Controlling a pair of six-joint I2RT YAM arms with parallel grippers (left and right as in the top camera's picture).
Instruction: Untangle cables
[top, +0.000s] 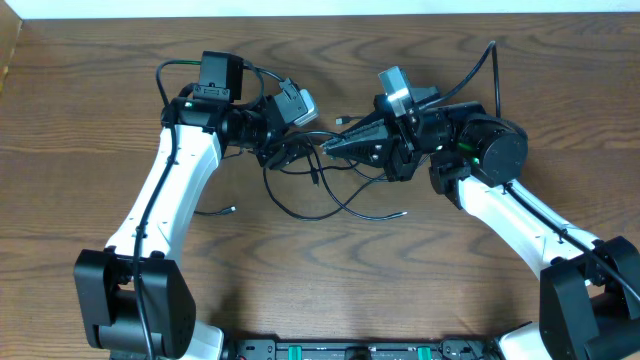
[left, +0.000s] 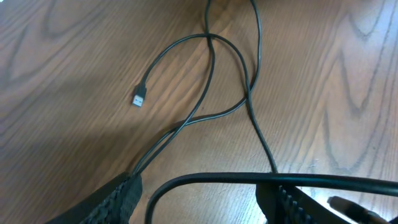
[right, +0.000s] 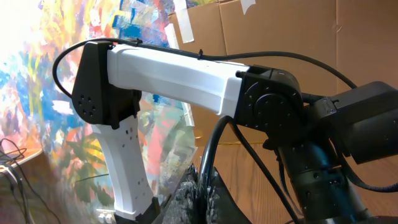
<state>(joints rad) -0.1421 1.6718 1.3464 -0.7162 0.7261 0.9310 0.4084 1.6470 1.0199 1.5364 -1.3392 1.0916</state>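
Observation:
I need to grab the black piece of cable with my left gripper next, across its raised part beside my right gripper. Then I can pull the piece out and untangle the cables.
Thin black cables lie in crossed loops on the wooden table between the two arms. In the left wrist view the cables cross three times, and a silver USB plug lies free to their left. My left gripper stands open well above the wood. One black strand runs across the gap between its fingers. My right gripper is shut on a black cable that rises out of its pads. Seen from overhead, the left gripper and right gripper nearly meet tip to tip.
Loose plug ends lie at the front left and front right of the tangle. The right wrist view looks sideways at the left arm's white link, with cardboard boxes behind.

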